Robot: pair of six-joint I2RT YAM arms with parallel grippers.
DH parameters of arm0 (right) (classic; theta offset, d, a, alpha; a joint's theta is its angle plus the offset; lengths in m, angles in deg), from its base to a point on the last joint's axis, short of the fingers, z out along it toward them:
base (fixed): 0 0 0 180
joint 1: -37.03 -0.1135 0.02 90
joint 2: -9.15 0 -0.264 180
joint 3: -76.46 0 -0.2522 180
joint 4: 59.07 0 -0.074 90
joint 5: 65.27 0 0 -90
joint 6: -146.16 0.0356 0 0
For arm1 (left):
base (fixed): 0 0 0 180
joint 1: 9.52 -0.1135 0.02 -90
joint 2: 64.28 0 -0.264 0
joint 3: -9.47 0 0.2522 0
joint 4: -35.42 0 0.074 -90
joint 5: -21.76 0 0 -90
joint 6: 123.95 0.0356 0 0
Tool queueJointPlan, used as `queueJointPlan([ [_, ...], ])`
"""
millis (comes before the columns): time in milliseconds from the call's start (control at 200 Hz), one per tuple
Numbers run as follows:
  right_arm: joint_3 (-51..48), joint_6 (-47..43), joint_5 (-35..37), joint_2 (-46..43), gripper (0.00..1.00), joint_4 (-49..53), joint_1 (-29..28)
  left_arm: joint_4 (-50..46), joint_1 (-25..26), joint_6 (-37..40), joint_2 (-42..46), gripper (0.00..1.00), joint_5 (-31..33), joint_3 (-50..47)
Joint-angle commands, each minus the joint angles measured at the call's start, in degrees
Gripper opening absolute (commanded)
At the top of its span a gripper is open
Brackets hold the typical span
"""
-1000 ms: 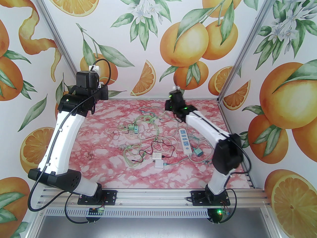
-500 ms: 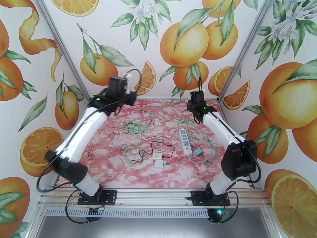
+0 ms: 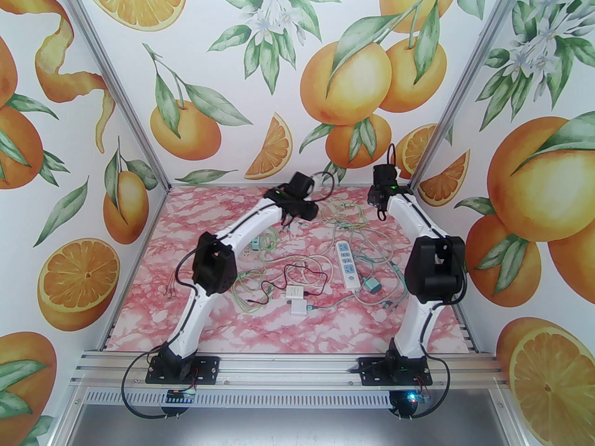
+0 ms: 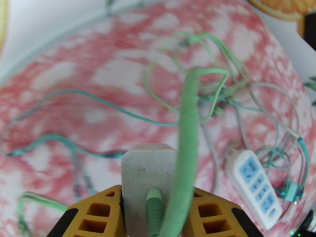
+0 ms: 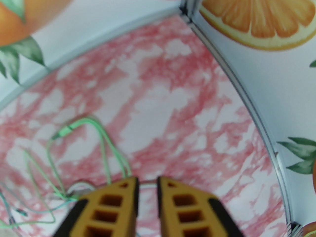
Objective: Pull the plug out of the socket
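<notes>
The white plug block is hanging above the table short of the socket strip (image 3: 347,265), so it would fall if the left gripper opened now. The left gripper should keep holding the block, lower it about 6 cm and move it about 3 cm back toward the arm's own base first, then let go.
In the left wrist view my left gripper (image 4: 156,194) is shut on a white plug block (image 4: 145,167), lifted above the table. A green cable (image 4: 187,132) runs out of the block's face from a green connector (image 4: 153,206). The white socket strip (image 4: 254,181) with blue outlets lies on the table to the right, apart from the block. From above, the left gripper (image 3: 307,209) hangs over the back middle and the socket strip (image 3: 347,265) lies nearer the front. My right gripper (image 5: 147,181) stands slightly open with nothing between its fingers, low over the back right corner (image 3: 377,202).
Thin green and grey cables (image 3: 344,216) tangle across the pink marbled table (image 3: 195,212). Two white adapters (image 3: 295,298), a teal plug (image 3: 372,286) and a black lead (image 3: 302,272) lie toward the front. Walls close in the back and both sides.
The left arm swung from the far left to the back middle and came down lower. The right arm drew back into the right corner and its fingers parted a little.
</notes>
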Motion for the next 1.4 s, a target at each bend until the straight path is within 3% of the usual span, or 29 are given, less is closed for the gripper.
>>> queueJointPlan([
  [0, 0.7, 1.2, -3.3, 1.1, 0.24, 2.6, -0.4, -0.5, 1.0, -2.7, -1.1, 0.04, -2.3, 1.3],
  [190, -4.9, 3.2, -7.4, -3.3, 0.37, 0.1, -1.0, -1.9, 1.1, -3.5, -3.6, 0.12, -2.9, -0.1],
  [315, -8.0, 3.6, -8.4, -7.3, 0.42, -0.4, -2.5, -2.9, 0.8, -3.0, -3.4, 0.3, -1.5, -0.2],
  [385, -9.9, 3.6, -8.7, -9.6, 0.45, -0.9, -3.7, -3.3, 0.4, -2.9, -3.3, 0.45, -2.1, -0.2],
  [470, -11.8, 3.9, -8.7, -12.1, 0.46, -1.0, -5.4, -4.0, 0.2, -2.2, -2.6, 0.47, -2.4, -0.5],
  [621, -14.0, 4.9, -8.9, -15.6, 0.47, -0.8, -7.8, -5.8, 0.1, -0.9, -0.7, 0.65, -1.8, -0.6],
  [756, -15.1, 5.2, -9.8, -18.1, 0.5, -1.0, -9.9, -7.8, -0.9, -0.4, 3.5, 0.79, -0.6, -1.8],
  [931, -16.7, 5.4, -13.0, -20.5, 0.53, -2.9, -13.1, -5.3, -4.1, -1.8, 15.0, 1.0, -0.2, -10.6],
  [1181, -17.5, 5.4, -16.5, -20.7, 0.56, -7.5, -21.9, 0.1, -13.0, -6.7, 34.1, 1.0, 0.5, -29.0],
  [1396, -14.9, 5.0, -20.3, -15.8, 0.56, -10.5, -30.2, 3.2, -18.3, -9.8, 47.9, 1.0, 5.3, -46.6],
])
